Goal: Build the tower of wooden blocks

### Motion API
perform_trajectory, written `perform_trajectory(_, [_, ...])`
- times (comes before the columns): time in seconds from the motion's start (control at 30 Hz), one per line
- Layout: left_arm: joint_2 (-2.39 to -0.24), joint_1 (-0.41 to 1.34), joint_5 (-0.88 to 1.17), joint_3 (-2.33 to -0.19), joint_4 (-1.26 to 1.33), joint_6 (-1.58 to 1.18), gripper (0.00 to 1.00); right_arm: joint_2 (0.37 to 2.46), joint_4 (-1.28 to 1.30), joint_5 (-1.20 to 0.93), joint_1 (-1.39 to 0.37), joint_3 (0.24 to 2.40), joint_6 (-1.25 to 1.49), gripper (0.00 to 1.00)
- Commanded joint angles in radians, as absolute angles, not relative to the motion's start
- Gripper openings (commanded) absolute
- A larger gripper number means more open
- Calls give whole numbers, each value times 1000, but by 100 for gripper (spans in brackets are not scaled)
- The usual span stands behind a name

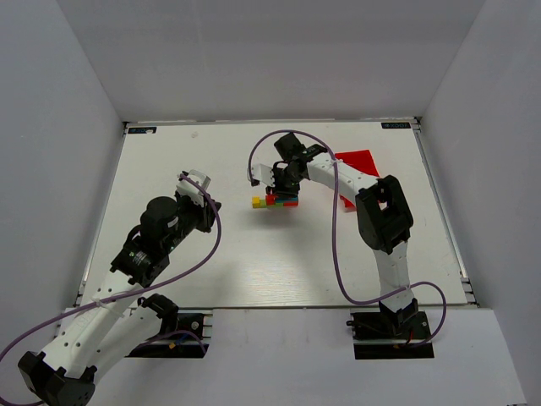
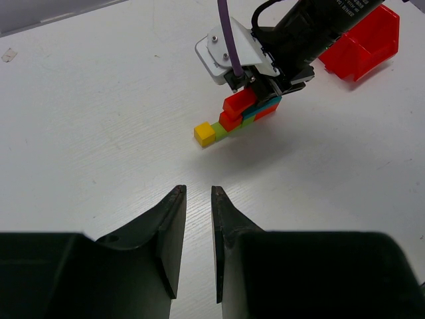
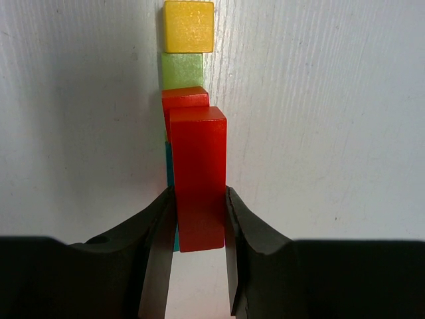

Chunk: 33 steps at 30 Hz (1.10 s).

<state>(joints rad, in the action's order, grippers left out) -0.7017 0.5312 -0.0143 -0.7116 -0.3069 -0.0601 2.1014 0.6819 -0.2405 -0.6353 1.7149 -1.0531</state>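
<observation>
My right gripper should open; the long red block lies lengthwise over the red cube and teal bar and would rest there.
The wood block tower (image 1: 275, 201) stands mid-table as a stepped row: a yellow cube (image 3: 188, 26), a green cube (image 3: 182, 70), a red cube (image 3: 184, 98) and a teal bar (image 3: 169, 166) low down. My right gripper (image 3: 199, 193) is shut on a long red block (image 3: 198, 173), holding it by its near end just above the tower's red and teal part. In the left wrist view the red block (image 2: 239, 103) sits at the tower's top step. My left gripper (image 2: 198, 191) hovers well short of the tower, its jaws a narrow gap apart with nothing between them.
A red plastic bin (image 1: 355, 165) lies behind the right arm, to the right of the tower, also seen as the red bin (image 2: 362, 43). White walls enclose the table on three sides.
</observation>
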Motion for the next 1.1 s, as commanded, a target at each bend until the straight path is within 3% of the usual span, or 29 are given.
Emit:
perform_trajectory(0.0, [-699,526,-2,-710,-304,-60,33,2102,664,-241,-638,1744,-1040,32])
perform_trajectory(1.07, [-699,526,-2,-710,-304,-60,33,2103,655,-233,-640,1726,-1043,49])
